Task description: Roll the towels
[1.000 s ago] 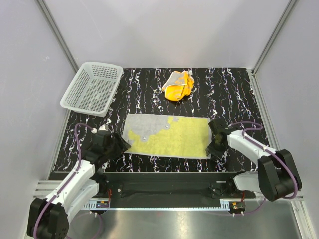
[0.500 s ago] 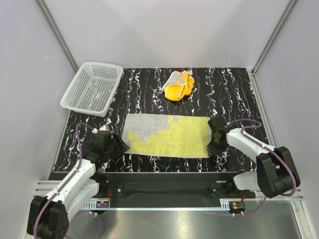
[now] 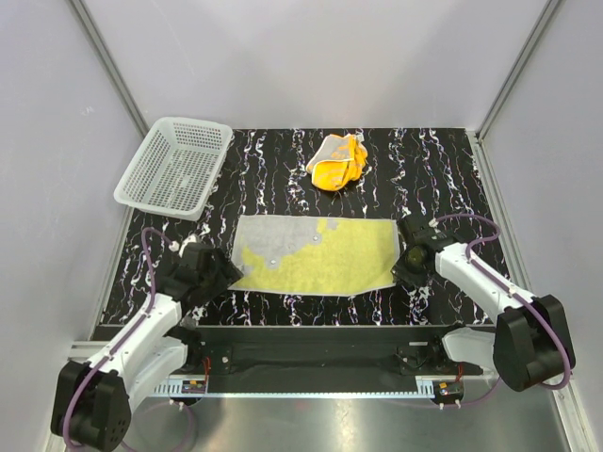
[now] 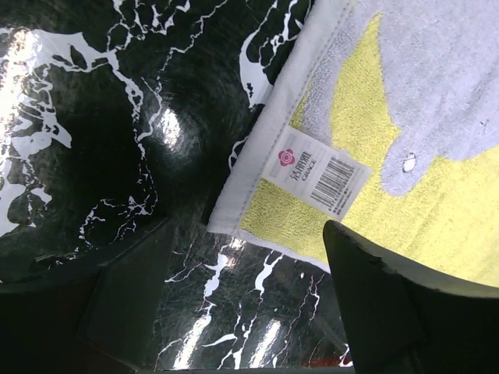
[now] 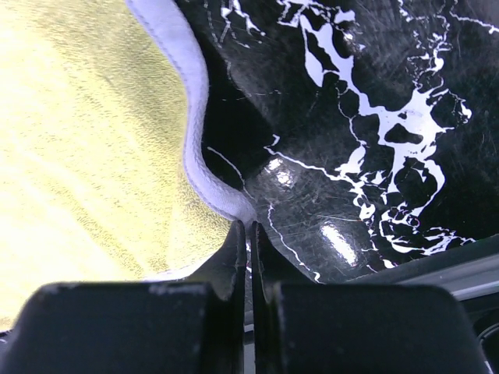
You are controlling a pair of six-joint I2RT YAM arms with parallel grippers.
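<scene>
I will next grab the towel's near corner (image 4: pixel 228 221) beside the barcode label (image 4: pixel 316 173) with my left gripper, so both near corners fold over together to roll the towel.
A yellow and grey towel (image 3: pixel 316 254) lies spread flat on the black marbled table. My left gripper (image 3: pixel 221 278) is open at its near left corner; in the left wrist view the open fingers straddle the towel (image 4: pixel 405 156)'s corner, with its white barcode label (image 4: pixel 316 173) just ahead. My right gripper (image 3: pixel 403 273) is shut on the towel's near right corner; the right wrist view shows the jaws (image 5: pixel 249 230) pinching the white hem of the towel (image 5: pixel 86 140), which curls up there. A crumpled orange towel (image 3: pixel 337 162) lies at the back.
A white mesh basket (image 3: pixel 174 165) stands at the back left of the table. Grey walls close in the left, right and back sides. A black rail (image 3: pixel 301 334) runs along the near edge between the arm bases.
My right gripper has drawn back and up slightly with the towel's near right corner, so that edge now curls. My left gripper has shifted a little farther from the near edge.
</scene>
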